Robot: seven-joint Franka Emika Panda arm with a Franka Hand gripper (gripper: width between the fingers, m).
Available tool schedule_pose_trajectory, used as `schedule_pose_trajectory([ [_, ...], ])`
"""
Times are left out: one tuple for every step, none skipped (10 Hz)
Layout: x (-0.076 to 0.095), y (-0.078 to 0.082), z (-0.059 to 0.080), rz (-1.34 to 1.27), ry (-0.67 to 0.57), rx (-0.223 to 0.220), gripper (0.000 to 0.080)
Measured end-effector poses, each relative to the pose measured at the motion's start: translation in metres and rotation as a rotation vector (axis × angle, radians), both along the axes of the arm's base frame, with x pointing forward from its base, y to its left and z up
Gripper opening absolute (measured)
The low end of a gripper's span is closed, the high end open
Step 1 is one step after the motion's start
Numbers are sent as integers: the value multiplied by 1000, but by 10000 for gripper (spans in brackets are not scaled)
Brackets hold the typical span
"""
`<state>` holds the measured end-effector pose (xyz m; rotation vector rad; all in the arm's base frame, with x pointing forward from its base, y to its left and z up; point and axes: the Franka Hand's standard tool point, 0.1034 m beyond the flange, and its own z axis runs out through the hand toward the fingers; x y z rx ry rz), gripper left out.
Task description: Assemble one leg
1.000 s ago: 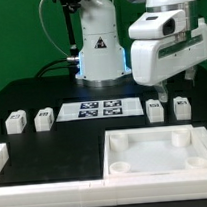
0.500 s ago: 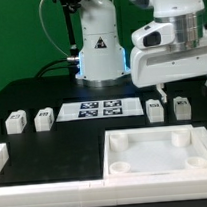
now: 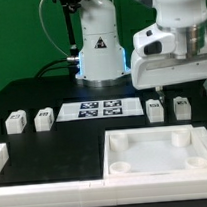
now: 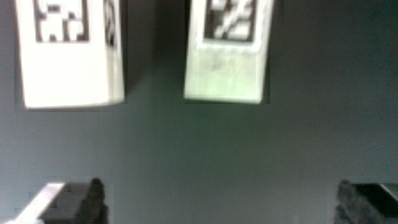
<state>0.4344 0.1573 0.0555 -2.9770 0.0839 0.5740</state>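
Observation:
The gripper will next grab one white leg by its marked square body (image 3: 182, 107), and then it will assemble the leg into the white board's corner socket.
Four small white legs with square markers stand on the black table: two at the exterior view's left (image 3: 15, 122) (image 3: 42, 118) and two at its right (image 3: 155, 110) (image 3: 180, 107). My gripper (image 3: 184, 88) hangs open and empty just above and behind the right pair. In the wrist view two legs (image 4: 71, 52) (image 4: 228, 50) lie side by side ahead of the gripper (image 4: 222, 205). Its dark fingertips (image 4: 75, 200) stand wide apart over bare table and touch neither leg.
The marker board (image 3: 100, 110) lies between the two pairs of legs. The large white square board with corner sockets (image 3: 116, 171) sits at the front. A white piece (image 3: 0, 154) shows at the left edge. The arm's base (image 3: 98, 47) stands behind.
The gripper and wrist have shifted toward the exterior view's right, staying above the right pair of legs. The legs and boards have not moved.

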Motion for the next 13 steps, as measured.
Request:
schedule_pose_trajectory([
  [-2, 4, 0, 0, 145, 4, 649],
  [-3, 11, 0, 20, 248, 10, 649],
  [-5, 13, -1, 39, 335, 15, 649],
  [-6, 14, -2, 57, 405, 23, 649],
  [-7, 14, -4, 61, 462, 27, 649],
  [-5, 14, -6, 60, 463, 30, 649],
  [-7, 15, -7, 61, 465, 28, 649],
  [-15, 15, -16, 59, 457, 25, 649],
  [-28, 14, -27, 58, 465, 19, 649],
  [-36, 15, -34, 58, 463, 15, 649],
  [-45, 16, -41, 60, 463, 10, 649],
  [-50, 16, -44, 61, 474, 8, 649],
  [-50, 16, -45, 61, 475, 8, 649],
])
